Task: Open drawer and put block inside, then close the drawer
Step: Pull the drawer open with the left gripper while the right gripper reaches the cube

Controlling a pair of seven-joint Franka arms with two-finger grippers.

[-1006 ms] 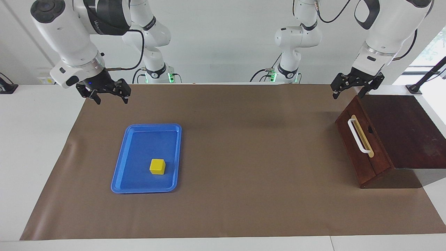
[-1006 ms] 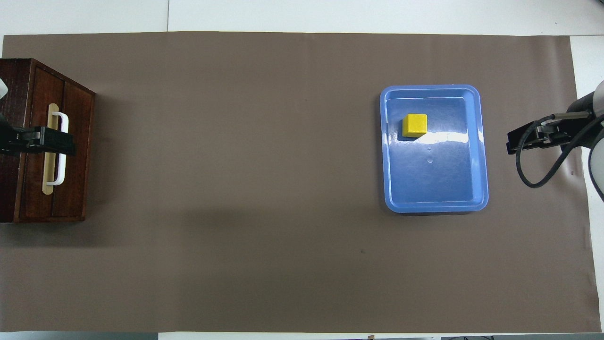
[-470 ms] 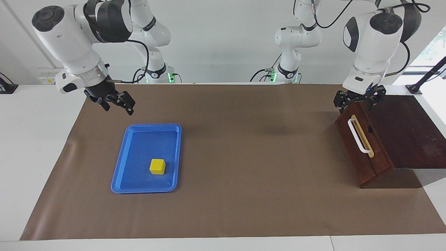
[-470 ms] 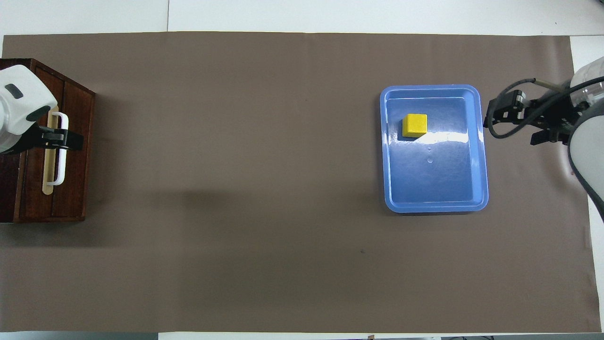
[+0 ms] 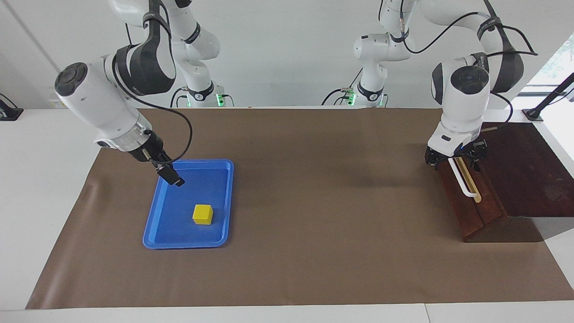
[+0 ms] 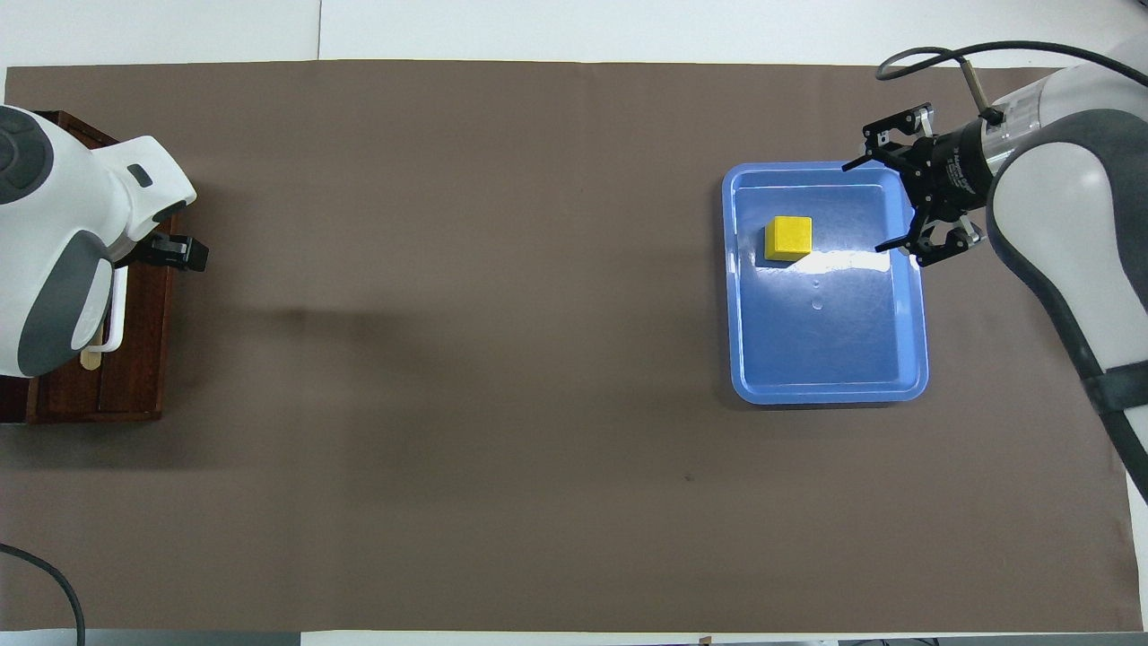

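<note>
The yellow block needs to go to the drawer (image 6: 134, 377), so my right gripper should next grab the block by its opposite sides.
The yellow block (image 5: 202, 214) lies in the blue tray (image 5: 188, 244); it also shows in the overhead view (image 6: 788, 238). My right gripper (image 6: 868, 206) is open and empty, in the air over the tray's edge beside the block; in the facing view it (image 5: 174, 178) shows edge-on. The dark wooden drawer (image 5: 471, 202) is shut in its box (image 5: 520, 166) at the left arm's end of the table. My left gripper (image 5: 455, 160) is open in the air above and in front of the white bar handle (image 5: 465, 184). In the overhead view the arm hides most of the drawer (image 6: 134, 377).
A brown mat (image 5: 314, 202) covers the table, with white table margin around it. The blue tray (image 6: 830, 395) lies toward the right arm's end. A wide stretch of bare mat separates tray and box.
My right gripper came down from beside the tray to over it, near the block. My left gripper dropped from above the box to the air above and in front of the handle. Block and drawer have not moved.
</note>
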